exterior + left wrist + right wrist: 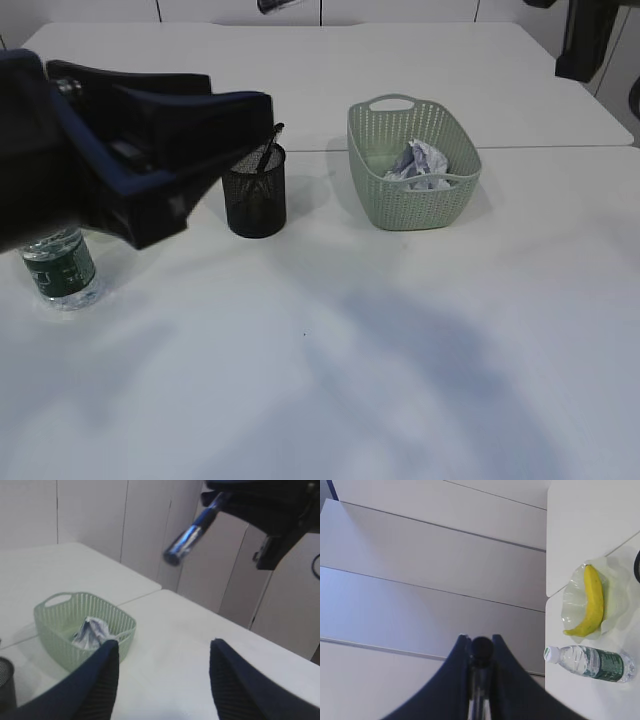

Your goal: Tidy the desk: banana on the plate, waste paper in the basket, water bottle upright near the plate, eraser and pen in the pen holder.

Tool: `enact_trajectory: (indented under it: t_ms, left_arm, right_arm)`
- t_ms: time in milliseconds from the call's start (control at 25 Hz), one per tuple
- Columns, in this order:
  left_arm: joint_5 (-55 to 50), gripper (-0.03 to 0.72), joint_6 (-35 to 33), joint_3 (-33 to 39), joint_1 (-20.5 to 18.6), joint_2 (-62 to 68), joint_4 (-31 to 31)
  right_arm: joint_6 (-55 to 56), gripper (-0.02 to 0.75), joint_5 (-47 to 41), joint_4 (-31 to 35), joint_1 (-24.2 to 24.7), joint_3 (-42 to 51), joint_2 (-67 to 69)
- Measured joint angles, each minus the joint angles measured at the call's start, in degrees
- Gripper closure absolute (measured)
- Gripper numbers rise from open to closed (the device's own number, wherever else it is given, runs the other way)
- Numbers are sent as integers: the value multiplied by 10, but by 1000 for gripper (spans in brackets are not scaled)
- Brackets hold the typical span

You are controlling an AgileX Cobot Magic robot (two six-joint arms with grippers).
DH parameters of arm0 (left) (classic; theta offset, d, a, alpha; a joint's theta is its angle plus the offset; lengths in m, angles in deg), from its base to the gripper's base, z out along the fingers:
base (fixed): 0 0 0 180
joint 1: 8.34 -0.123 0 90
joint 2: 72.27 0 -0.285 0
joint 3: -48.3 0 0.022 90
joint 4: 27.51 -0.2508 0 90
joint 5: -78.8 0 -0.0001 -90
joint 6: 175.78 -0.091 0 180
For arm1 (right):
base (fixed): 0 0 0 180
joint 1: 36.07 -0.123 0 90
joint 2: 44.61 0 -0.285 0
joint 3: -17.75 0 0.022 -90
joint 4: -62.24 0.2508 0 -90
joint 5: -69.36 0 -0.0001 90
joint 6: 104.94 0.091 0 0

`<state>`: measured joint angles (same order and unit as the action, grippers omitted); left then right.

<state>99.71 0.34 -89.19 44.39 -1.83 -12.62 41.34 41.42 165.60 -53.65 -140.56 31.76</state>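
Observation:
The dark pen has one end covered by my right gripper's fingers, so my left gripper needs to reach the pen and grab it by its free body end [183, 546].
My right gripper [481, 647] is shut on a pen [480, 680] and holds it high in the air. The pen also shows at the top of the left wrist view [192, 532] and at the exterior view's top edge [279, 5]. My left gripper [164, 644] is open and empty above the table, left of the black mesh pen holder [254, 190]. A dark pen-like stick [268, 146] stands in the holder. The banana [592, 602] lies on the clear plate [617, 607]. The water bottle [60, 268] stands upright at the left. Waste paper [424, 165] lies in the green basket [400, 205]. No eraser shows.
The left arm [110, 140] fills the exterior view's left and hides the plate there. The right arm [590, 35] hangs at the top right. A seam between two tables [560, 147] runs behind the basket. White cabinet doors [90, 515] stand behind the table.

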Motion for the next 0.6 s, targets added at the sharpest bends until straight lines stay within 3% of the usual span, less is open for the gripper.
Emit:
enact_trajectory:
  t_ms: [160,600]
  left_arm:
    - [111,281,0,5,21,57,-14]
    - [356,288,0,5,22,168,-17]
  right_arm:
    - [33,696,1,0,0,0,0]
    - [118,696,-23,0,0,0,0]
